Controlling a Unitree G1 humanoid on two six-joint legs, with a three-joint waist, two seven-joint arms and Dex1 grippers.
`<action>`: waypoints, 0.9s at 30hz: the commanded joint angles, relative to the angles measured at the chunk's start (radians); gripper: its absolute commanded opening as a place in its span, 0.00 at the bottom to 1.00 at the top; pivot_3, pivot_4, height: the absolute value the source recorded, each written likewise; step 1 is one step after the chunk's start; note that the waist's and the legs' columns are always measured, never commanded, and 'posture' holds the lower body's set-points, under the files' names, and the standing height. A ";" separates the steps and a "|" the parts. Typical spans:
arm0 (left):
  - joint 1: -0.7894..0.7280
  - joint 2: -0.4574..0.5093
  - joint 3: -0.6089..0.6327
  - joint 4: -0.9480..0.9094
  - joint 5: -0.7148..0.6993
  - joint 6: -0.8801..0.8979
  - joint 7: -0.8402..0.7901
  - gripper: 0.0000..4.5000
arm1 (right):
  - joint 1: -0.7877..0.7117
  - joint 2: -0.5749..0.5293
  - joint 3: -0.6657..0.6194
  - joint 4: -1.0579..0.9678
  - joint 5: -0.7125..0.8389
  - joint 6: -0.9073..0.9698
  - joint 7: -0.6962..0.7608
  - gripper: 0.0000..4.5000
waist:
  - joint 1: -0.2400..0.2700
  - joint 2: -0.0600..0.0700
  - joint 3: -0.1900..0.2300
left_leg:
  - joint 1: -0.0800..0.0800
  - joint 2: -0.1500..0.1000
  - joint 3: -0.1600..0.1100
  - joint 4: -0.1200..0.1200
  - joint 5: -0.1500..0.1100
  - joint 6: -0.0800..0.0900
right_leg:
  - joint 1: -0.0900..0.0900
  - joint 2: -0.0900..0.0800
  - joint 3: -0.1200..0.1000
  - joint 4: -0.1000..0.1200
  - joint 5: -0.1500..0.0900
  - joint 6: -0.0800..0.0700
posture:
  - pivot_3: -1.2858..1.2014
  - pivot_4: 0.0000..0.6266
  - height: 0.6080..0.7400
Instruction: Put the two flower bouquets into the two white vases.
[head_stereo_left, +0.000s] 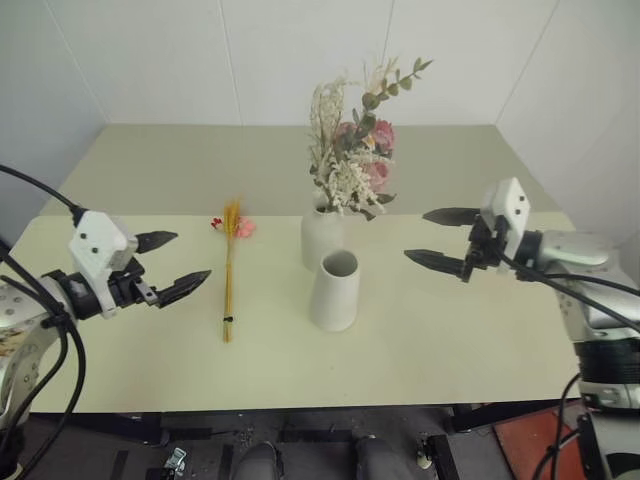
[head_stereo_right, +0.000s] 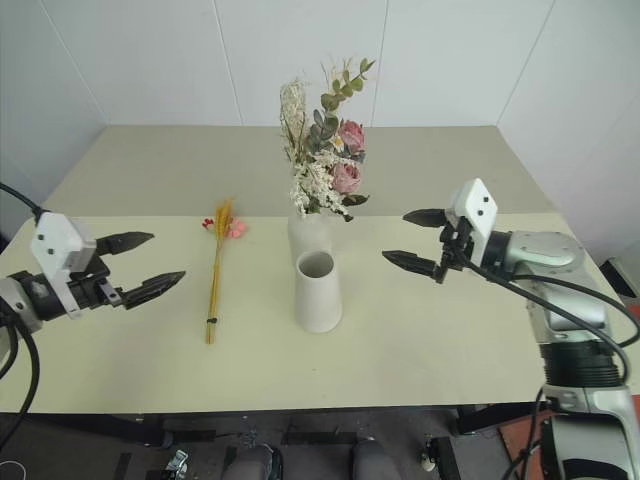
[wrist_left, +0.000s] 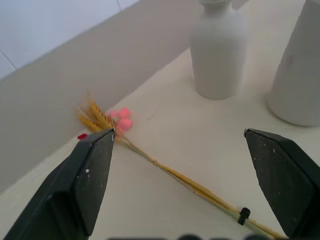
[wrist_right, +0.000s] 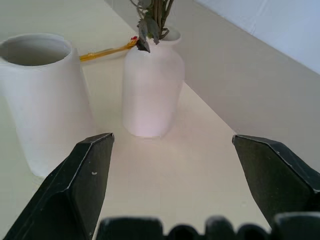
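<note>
Delicate wheat ears and pink blossoms fan out at the slim bouquet's head, so my left gripper will grab its yellow stalks next.
The bushy bouquet (head_stereo_left: 352, 150) of pink roses, cream sprigs and green leaves stands upright in the bottle-shaped white vase (head_stereo_left: 322, 237). In front of it stands the cone-shaped white vase (head_stereo_left: 335, 290), its wide mouth empty. To their left the slim bouquet (head_stereo_left: 229, 265) of yellow wheat stalks and pink blossoms lies flat on the table (head_stereo_left: 420, 340). My left gripper (head_stereo_left: 170, 262) hovers open left of the slim bouquet, holding nothing. My right gripper (head_stereo_left: 440, 238) hovers open right of the vases, holding nothing. The left wrist view shows the slim bouquet (wrist_left: 165, 172) lying ahead of the open fingers.
The table's near edge (head_stereo_left: 300, 405) runs well in front of the cone vase. White walls (head_stereo_left: 300, 60) close off the back and both sides. Bare tabletop lies behind the vases and to their right.
</note>
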 joint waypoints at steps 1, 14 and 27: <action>-0.145 -0.049 -0.064 -0.130 -0.045 0.353 0.242 1.00 | 0.039 -0.092 -0.090 -0.153 0.098 0.106 0.036 1.00 | 0.005 0.000 0.000 | 0.000 0.000 0.000 0.000 0.000 0.000 | 0.000 0.000 0.000 0.000 0.000 0.000 | 0.52 0.24 1.00; -0.638 -0.481 -0.214 0.292 0.238 0.842 0.672 1.00 | 0.063 -0.165 -0.136 -0.270 0.202 0.224 0.015 1.00 | -0.001 -0.002 0.000 | 0.001 -0.004 -0.004 0.006 0.000 0.000 | 0.003 0.000 0.001 0.003 0.000 0.002 | 0.52 0.24 1.00; -0.791 -0.599 -0.210 0.658 0.322 0.709 0.677 1.00 | 0.105 -0.171 -0.160 -0.315 0.213 0.240 -0.018 1.00 | 0.025 -0.002 0.000 | -0.001 -0.005 -0.004 0.008 0.000 0.000 | 0.002 -0.001 0.000 0.003 0.000 0.002 | 0.52 0.24 1.00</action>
